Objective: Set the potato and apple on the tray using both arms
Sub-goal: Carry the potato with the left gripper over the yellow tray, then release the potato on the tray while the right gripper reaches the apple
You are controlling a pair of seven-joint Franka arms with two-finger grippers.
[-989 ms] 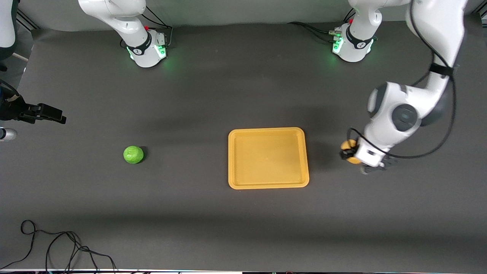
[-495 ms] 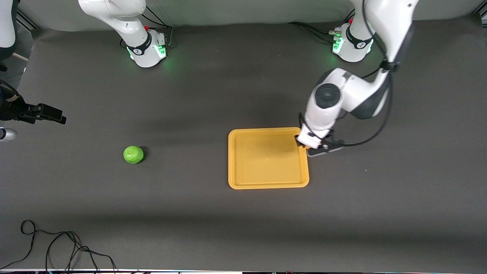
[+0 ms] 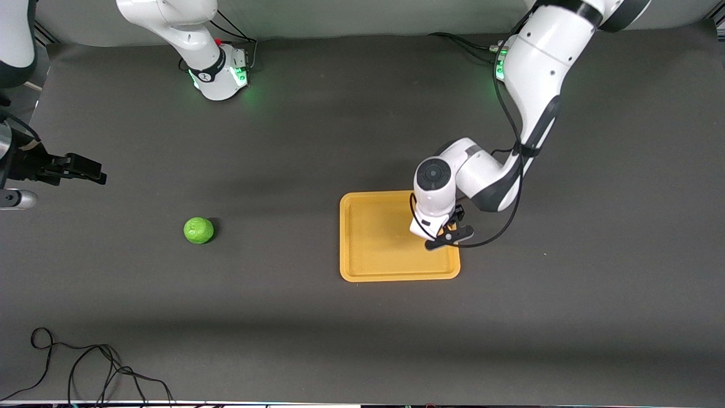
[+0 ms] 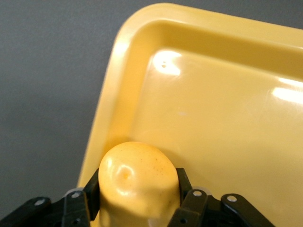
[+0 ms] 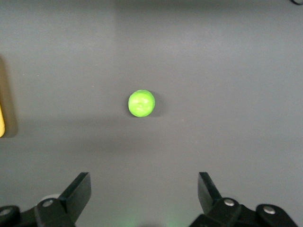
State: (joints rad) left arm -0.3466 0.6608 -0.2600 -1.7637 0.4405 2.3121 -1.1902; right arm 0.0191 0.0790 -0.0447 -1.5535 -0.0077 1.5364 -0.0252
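Observation:
I should release the potato (image 4: 137,172) from my left gripper now. The potato is low inside the tray's rim in the left wrist view, so it would rest there.
My left gripper (image 3: 439,233) is shut on the pale yellow-tan potato (image 4: 137,172) and holds it low over the orange-yellow tray (image 3: 374,243), at the tray's corner toward the left arm's end. In the front view the wrist hides the potato. In the left wrist view the gripper (image 4: 137,187) clamps the potato over the tray's rim (image 4: 113,94). The bright green apple (image 3: 199,230) lies on the dark table toward the right arm's end. My right gripper (image 3: 79,169) hangs open and empty, high over that end. The right wrist view shows its own gripper (image 5: 143,183) with the apple (image 5: 141,103) well clear of it.
A black cable (image 3: 85,368) lies coiled at the table's near edge, at the right arm's end. The two arm bases (image 3: 221,76) (image 3: 524,71) glow green along the table's edge farthest from the camera. A sliver of the tray (image 5: 1,124) shows in the right wrist view.
My left arm has swung the potato from over the bare table at the left arm's end to over the tray. My right gripper has shifted slightly. The apple has not moved.

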